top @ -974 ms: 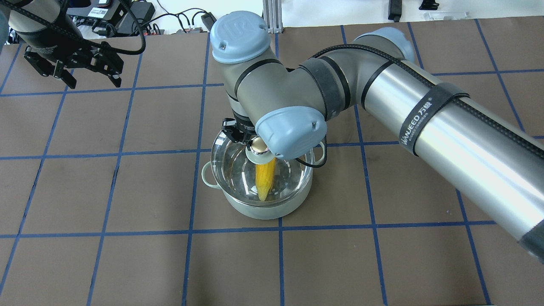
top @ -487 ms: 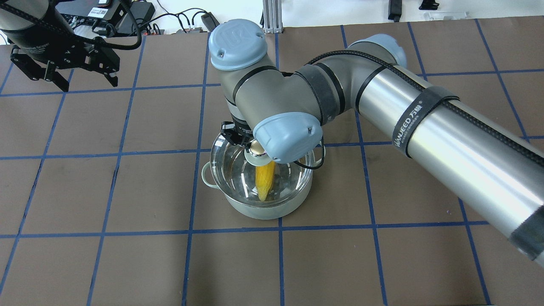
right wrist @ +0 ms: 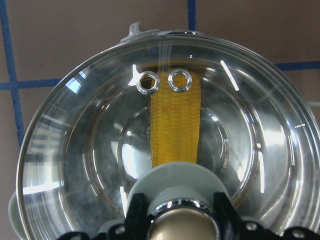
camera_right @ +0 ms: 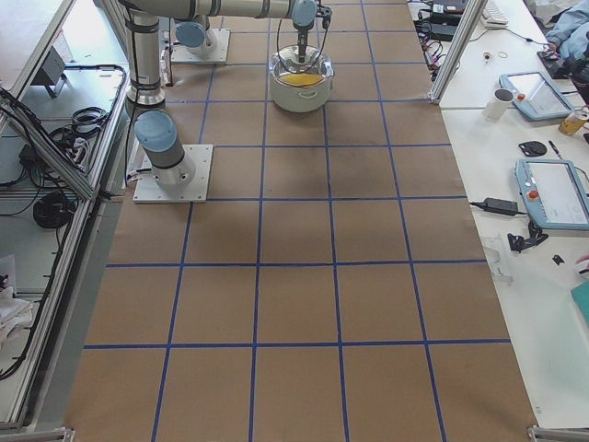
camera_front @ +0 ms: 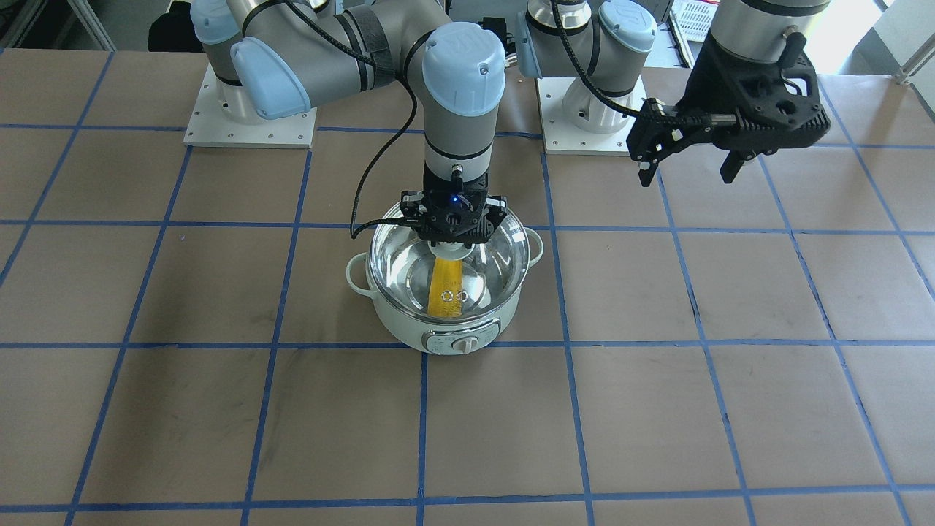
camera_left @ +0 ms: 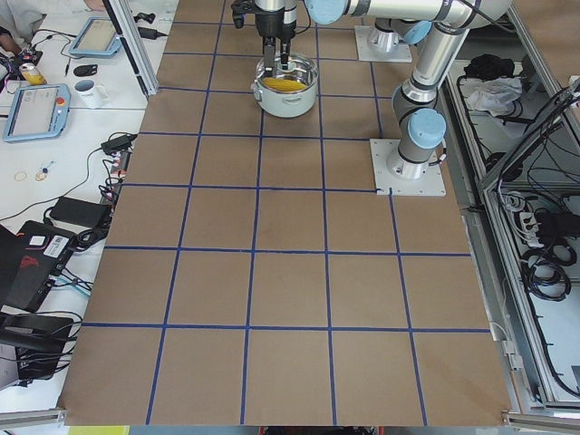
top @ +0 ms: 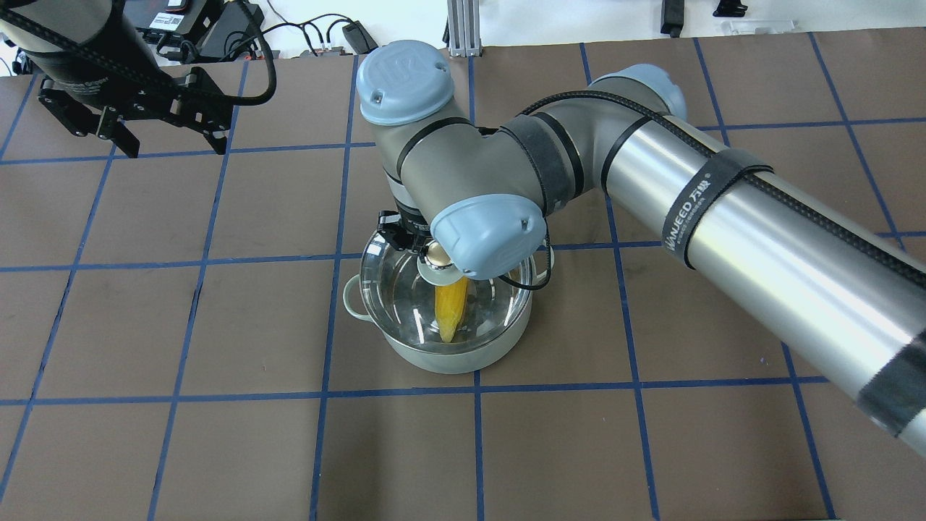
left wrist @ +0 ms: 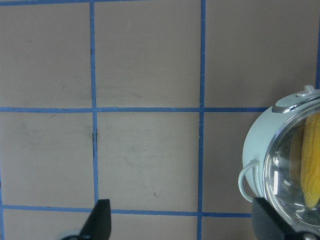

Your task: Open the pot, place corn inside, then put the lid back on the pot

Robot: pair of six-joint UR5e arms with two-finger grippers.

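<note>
The glass lid's edge (camera_front: 448, 318) follows the pot's rim (camera_front: 374, 285) at both handles, so the lid would rest level. It is now time for my right gripper to open.
The mint-green pot (camera_front: 409, 329) stands mid-table, and it also shows in the overhead view (top: 448, 359). The yellow corn (camera_front: 445, 288) lies inside it, seen through the glass in the right wrist view (right wrist: 175, 125). The clear glass lid (camera_front: 493, 252) covers the pot; I cannot tell whether it rests fully on the rim. My right gripper (camera_front: 454, 237) is shut on the lid's knob (top: 436, 255) from above. My left gripper (top: 173, 145) is open and empty, raised over the table far to the right of the pot, and it shows in the front view (camera_front: 687, 174).
The brown mat with blue grid lines (top: 217, 325) surrounds the pot. Cables and boxes (top: 217, 29) lie past the far edge. The arm bases (camera_front: 248, 124) stand behind the pot. A side table with tablets (camera_right: 543, 193) runs along the mat.
The right arm has shifted slightly, with the lid settling a little toward the pot's near side. The left gripper has drifted about at the far left, still open.
</note>
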